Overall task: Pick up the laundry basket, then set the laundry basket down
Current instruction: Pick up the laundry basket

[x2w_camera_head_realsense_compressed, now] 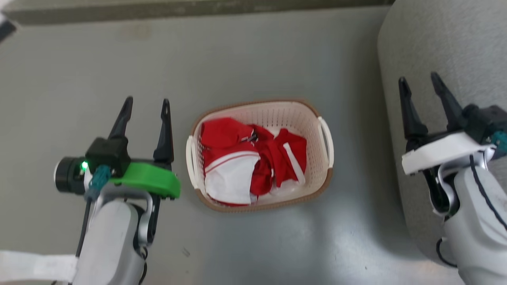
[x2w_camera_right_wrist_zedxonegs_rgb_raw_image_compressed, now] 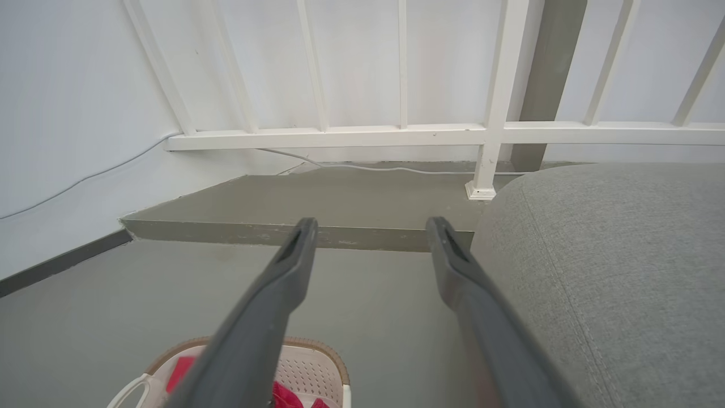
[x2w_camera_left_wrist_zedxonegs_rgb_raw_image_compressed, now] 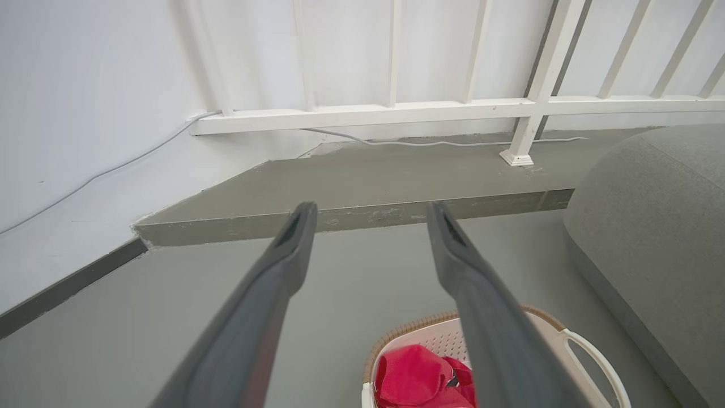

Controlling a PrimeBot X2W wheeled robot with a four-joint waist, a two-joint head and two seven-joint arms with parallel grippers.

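Observation:
I need to grab the white handle at its clothes-piled end [x2w_camera_head_realsense_compressed: 191,162] next with my left gripper to keep the laundry basket level, since loose red and white clothes [x2w_camera_head_realsense_compressed: 245,158] fill the basket.
The laundry basket [x2w_camera_head_realsense_compressed: 313,130] stands on the grey floor in the middle of the head view, cream-white and perforated with a brown rim and white side handles. Red and white clothes [x2w_camera_head_realsense_compressed: 245,158] fill it. My left gripper [x2w_camera_head_realsense_compressed: 146,105] hangs open to the basket's left, apart from it. My right gripper [x2w_camera_head_realsense_compressed: 420,81] is open to the right, over the grey sofa. In the left wrist view my own gripper [x2w_camera_left_wrist_zedxonegs_rgb_raw_image_compressed: 368,212] is open, with the basket [x2w_camera_left_wrist_zedxonegs_rgb_raw_image_compressed: 572,345] at the bottom right. The right wrist view has my gripper [x2w_camera_right_wrist_zedxonegs_rgb_raw_image_compressed: 368,226] open above the basket [x2w_camera_right_wrist_zedxonegs_rgb_raw_image_compressed: 308,362] at the bottom left.
A grey sofa [x2w_camera_head_realsense_compressed: 443,59] rises along the right side. A raised concrete step [x2w_camera_left_wrist_zedxonegs_rgb_raw_image_compressed: 362,187] runs across the far end, with a white railing [x2w_camera_left_wrist_zedxonegs_rgb_raw_image_compressed: 453,107] and a white cable [x2w_camera_left_wrist_zedxonegs_rgb_raw_image_compressed: 425,143] behind it. A white wall [x2w_camera_left_wrist_zedxonegs_rgb_raw_image_compressed: 85,113] stands on the left.

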